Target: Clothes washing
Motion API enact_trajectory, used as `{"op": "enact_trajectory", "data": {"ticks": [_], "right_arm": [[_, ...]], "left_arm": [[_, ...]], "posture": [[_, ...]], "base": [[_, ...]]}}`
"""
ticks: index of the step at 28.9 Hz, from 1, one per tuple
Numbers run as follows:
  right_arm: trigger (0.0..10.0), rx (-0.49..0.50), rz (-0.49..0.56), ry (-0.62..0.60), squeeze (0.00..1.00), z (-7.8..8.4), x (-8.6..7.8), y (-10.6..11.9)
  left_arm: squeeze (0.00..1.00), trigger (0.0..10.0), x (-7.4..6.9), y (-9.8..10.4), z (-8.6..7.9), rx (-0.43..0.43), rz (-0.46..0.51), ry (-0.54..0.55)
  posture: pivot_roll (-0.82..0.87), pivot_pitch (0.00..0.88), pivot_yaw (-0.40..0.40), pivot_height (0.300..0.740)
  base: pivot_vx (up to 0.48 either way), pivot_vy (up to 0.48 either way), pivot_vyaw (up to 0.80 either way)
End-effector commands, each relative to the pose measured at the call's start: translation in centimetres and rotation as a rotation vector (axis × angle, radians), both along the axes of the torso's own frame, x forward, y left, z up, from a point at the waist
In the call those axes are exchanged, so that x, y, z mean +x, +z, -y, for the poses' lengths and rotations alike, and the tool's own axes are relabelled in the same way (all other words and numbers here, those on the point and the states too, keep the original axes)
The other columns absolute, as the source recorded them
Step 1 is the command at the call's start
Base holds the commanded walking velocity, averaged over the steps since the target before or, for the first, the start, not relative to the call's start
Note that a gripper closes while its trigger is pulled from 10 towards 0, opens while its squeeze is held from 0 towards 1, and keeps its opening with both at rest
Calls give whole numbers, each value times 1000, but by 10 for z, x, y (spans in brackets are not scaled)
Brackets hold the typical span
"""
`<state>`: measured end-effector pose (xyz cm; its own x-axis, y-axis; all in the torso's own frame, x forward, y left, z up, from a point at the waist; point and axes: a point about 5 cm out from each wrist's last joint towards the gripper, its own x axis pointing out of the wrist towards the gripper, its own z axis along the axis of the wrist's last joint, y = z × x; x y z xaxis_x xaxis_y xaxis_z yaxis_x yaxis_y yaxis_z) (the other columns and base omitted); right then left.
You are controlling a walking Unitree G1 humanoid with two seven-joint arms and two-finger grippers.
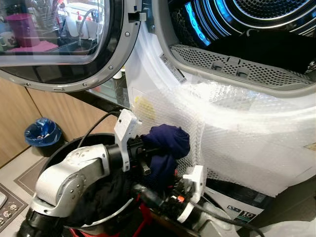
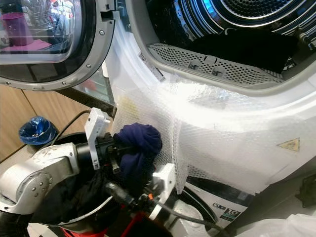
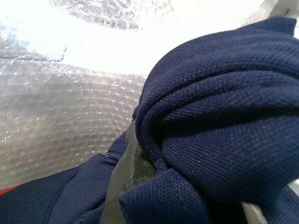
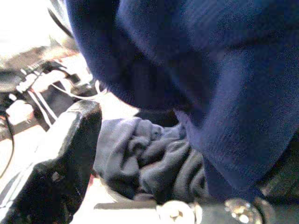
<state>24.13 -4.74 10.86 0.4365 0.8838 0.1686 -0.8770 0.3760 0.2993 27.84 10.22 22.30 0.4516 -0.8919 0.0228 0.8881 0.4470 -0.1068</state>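
My right gripper needs to grab the navy garment next, taking it by its loose hanging folds, so that it can load the garment into the drum.
My left gripper is shut on a bunched navy blue garment, held up in front of the washing machine's bubble-wrapped front. The same garment is wrapped over one finger in the left wrist view. Below it, my right gripper reaches leftward over the black basket, open, with the navy garment hanging just beside one finger. Dark clothes lie in the basket. The machine's drum opening is above, with a black garment inside.
The round glass door stands swung open to the left, above the basket. A small blue-lined bin sits on the floor by the wooden cabinet at the left. Cables run along both wrists.
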Motion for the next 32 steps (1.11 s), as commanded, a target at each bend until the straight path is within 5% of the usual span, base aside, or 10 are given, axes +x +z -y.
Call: {"op": "enact_trajectory", "data": {"ticks": [1,9,18,20,23,25,27,32], "right_arm": [[10000,-64,29,-20,0,-5,2,-2],[10000,-230,8,-443,0,8,38,-18],[10000,22,-97,-775,0,38,56,-2],[10000,198,-153,-703,0,41,52,6],[10000,281,-135,-488,0,38,37,15],[10000,369,-126,-217,0,39,14,23],[10000,351,-96,-78,0,40,0,23],[10000,292,-95,-62,0,41,-3,15]], "left_arm": [[0,0,1,7,6,-5,39,-16],[0,0,0,10,11,-23,44,-26],[0,0,2,13,6,-21,49,-5],[0,0,3,15,5,-25,55,2],[0,0,3,15,4,-25,58,11],[0,0,5,16,3,-25,59,14],[0,0,5,16,3,-26,61,13],[0,0,6,17,3,-28,61,12]], "posture": [[-23,86,0,740],[-19,93,4,740],[-15,91,5,740],[-15,91,5,740],[-14,91,7,740],[-16,91,10,740],[-20,90,13,740],[-20,89,12,740]], "base": [[0,0,0],[0,0,0],[0,0,0],[0,0,0],[0,0,0],[0,0,0],[0,0,0],[0,0,0]]}}
